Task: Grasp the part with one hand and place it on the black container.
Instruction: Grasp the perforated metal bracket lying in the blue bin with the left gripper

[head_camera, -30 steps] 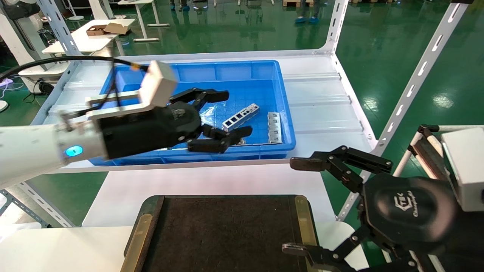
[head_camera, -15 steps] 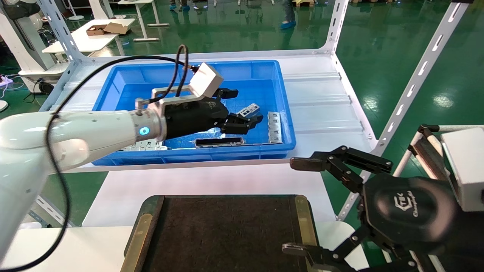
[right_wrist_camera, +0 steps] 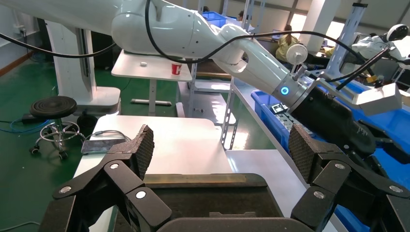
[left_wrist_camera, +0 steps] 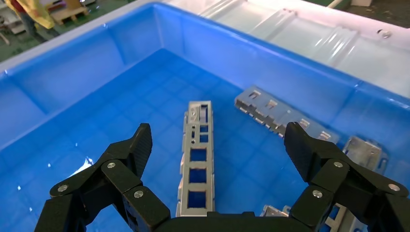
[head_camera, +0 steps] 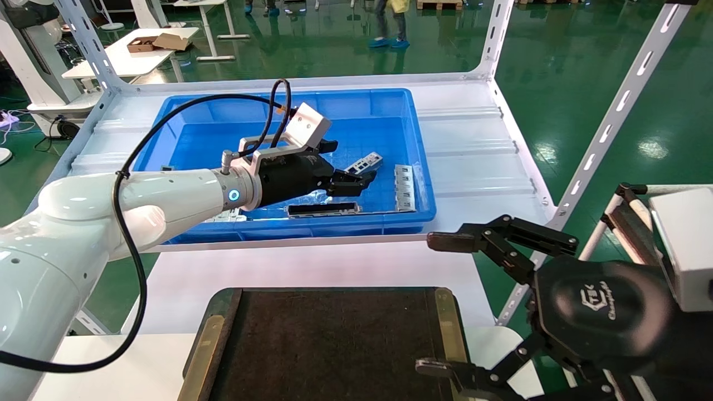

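The left gripper next needs to grab the part across its middle (head_camera: 364,164), because the part is a long, narrow piece that extends well past the fingers.
The part (head_camera: 365,163) is a narrow light-silver strip with rectangular cutouts, lying flat on the floor of the blue bin (head_camera: 420,161). In the left wrist view the part (left_wrist_camera: 197,159) lies lengthwise between my open fingers. My left gripper (head_camera: 346,166) is open, low inside the bin and straddling the part without touching it; it also shows in the left wrist view (left_wrist_camera: 217,145). The black container (head_camera: 328,345) lies on the near white table, empty. My right gripper (head_camera: 440,303) is open and empty, parked at the container's right edge.
A darker open-frame bar (head_camera: 323,209) lies by the bin's front wall. A grey slotted plate (head_camera: 404,187) lies at the bin's right side, and more plates (left_wrist_camera: 280,115) lie at the bin's front left. White rack posts (head_camera: 607,128) stand on the right.
My left gripper has moved from above the bin's front forward and down into it, ending low around the part. The right arm has not moved.
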`<state>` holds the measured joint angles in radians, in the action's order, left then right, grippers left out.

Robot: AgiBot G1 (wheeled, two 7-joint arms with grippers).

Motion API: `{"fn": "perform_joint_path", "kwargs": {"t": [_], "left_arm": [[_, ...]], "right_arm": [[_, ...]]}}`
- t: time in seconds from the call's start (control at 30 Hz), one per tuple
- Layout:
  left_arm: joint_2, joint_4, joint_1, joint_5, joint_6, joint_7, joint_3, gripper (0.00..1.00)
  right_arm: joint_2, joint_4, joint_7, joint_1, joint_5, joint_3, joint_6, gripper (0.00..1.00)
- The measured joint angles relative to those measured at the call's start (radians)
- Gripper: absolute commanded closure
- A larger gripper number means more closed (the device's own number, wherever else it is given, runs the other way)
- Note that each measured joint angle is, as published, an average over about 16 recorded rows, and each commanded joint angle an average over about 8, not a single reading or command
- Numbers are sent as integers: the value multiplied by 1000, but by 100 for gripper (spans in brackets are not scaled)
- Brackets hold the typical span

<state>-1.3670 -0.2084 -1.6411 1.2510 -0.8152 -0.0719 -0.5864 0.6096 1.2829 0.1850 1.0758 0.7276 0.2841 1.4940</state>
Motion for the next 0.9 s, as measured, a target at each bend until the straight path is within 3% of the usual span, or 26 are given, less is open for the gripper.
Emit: {"fn": "perform_joint_path", "kwargs": {"t": [0.07, 0.1, 0.33, 0.4, 0.9], "left_arm": [[-1, -6, 4, -3, 15, 16, -18, 1], [-2, -10, 5, -5, 22, 25, -28, 8], [-3, -48, 19, -23, 69, 92, -101, 93], [-3, -59, 23, -30, 81, 109, -123, 100], [0, -108, 45, -106, 161, 184, -263, 100]], "right_arm": [[0, 0, 0, 0, 0, 0, 0, 4], [0, 0, 0, 0, 0, 0, 0, 14], [0, 0, 0, 0, 0, 1, 0, 98], [0, 0, 0, 0, -1, 1, 0, 100], [-1, 0, -1, 0, -1, 2, -1, 100]]}}
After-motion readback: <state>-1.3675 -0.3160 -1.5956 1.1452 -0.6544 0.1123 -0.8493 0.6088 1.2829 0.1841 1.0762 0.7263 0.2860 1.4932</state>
